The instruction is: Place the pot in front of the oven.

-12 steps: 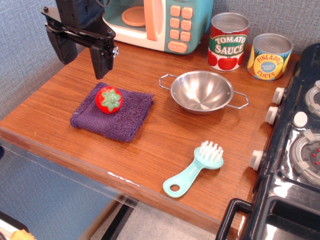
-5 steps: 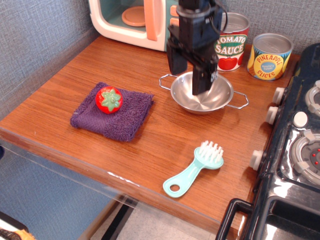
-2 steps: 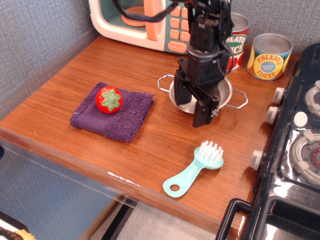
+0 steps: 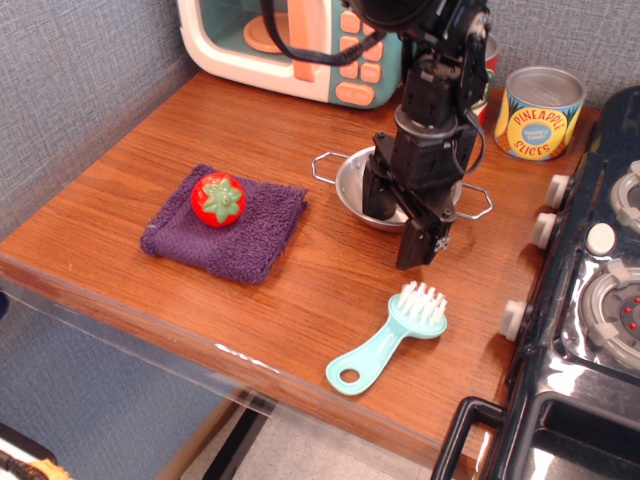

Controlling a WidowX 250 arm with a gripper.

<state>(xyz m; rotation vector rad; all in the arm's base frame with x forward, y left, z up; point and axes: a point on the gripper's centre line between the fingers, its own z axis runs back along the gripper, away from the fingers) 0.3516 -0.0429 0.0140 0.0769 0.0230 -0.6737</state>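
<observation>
I should place the pot in front of the microwave [image 4: 300,40], so next I should grab the steel pot by its rim [image 4: 385,229] with my gripper.
The shiny steel pot [image 4: 352,186] stands on the wooden counter, its wire loop handles pointing left and right. My black gripper [image 4: 397,222] is lowered over its near right rim. The jaws are apart, one finger [image 4: 376,198] inside the bowl and the other finger [image 4: 418,245] outside it on the near side. The arm hides most of the bowl. The teal and cream oven [image 4: 300,40] with pink handle and buttons stands at the back, left of the pot.
A purple cloth [image 4: 225,238] with a red toy tomato [image 4: 218,198] lies at the left. A teal brush [image 4: 390,340] lies near the front edge. A pineapple can [image 4: 540,110] and a partly hidden tomato sauce can [image 4: 486,55] stand at the back right. A black stove [image 4: 590,300] borders the right.
The gripper came from the far left, moved over the pot and lowered, shifting slightly right and toward the front. Its jaws now straddle the pot's near rim. The pot shifted slightly left.
</observation>
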